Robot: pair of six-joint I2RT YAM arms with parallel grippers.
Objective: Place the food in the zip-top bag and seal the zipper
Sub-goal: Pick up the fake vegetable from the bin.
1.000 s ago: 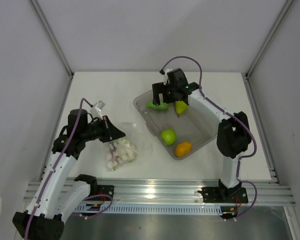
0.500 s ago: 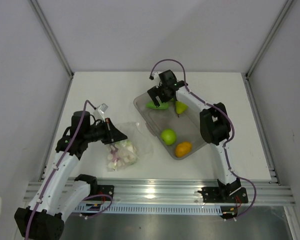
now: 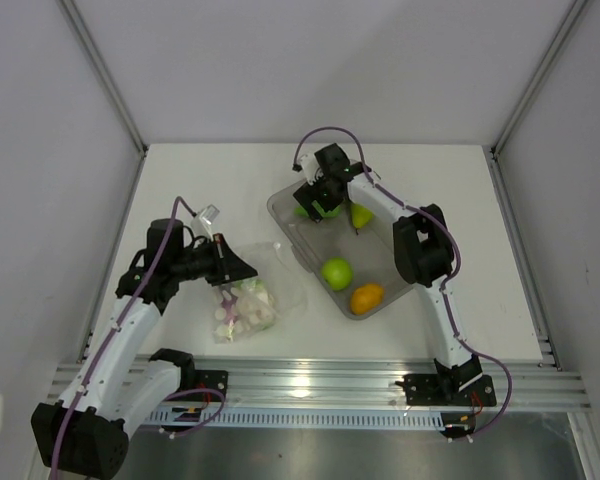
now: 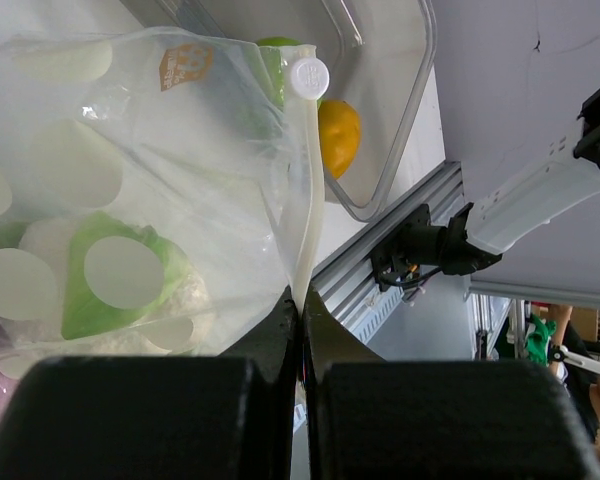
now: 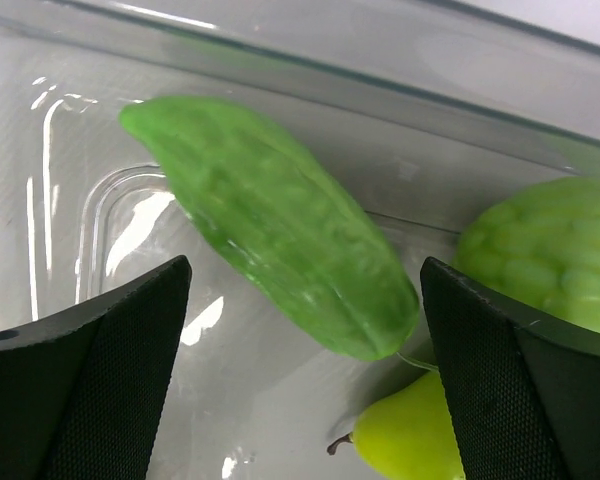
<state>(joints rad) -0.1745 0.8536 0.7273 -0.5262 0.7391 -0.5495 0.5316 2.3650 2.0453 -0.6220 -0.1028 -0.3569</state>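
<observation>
I need to grab the green cucumber (image 5: 270,220) across its sides with my right gripper next, near the blunt stem end (image 5: 337,277). The tapered end then stays free to go into the zip-top bag first.
The clear zip-top bag (image 3: 246,301) lies on the table left of the bin, with white cauliflower (image 4: 130,290) and a purple piece inside. My left gripper (image 4: 300,312) is shut on the bag's edge, right at the zipper (image 4: 310,200), whose white slider (image 4: 307,77) sits at the far end. My right gripper (image 5: 305,270) hangs open inside the grey bin (image 3: 280,222), its fingers astride the green cucumber (image 5: 270,220) without touching it. A green pear (image 5: 405,440) lies just beside the cucumber.
The bin also holds a green apple (image 3: 336,272), an orange citrus (image 3: 366,297) and a bumpy green piece (image 5: 550,250). Grey panels wall the table on three sides. An aluminium rail (image 3: 310,385) runs along the near edge.
My right gripper has moved left and down into the bin's far corner over the cucumber, its arm folding in. The left gripper has shifted slightly right with the bag.
</observation>
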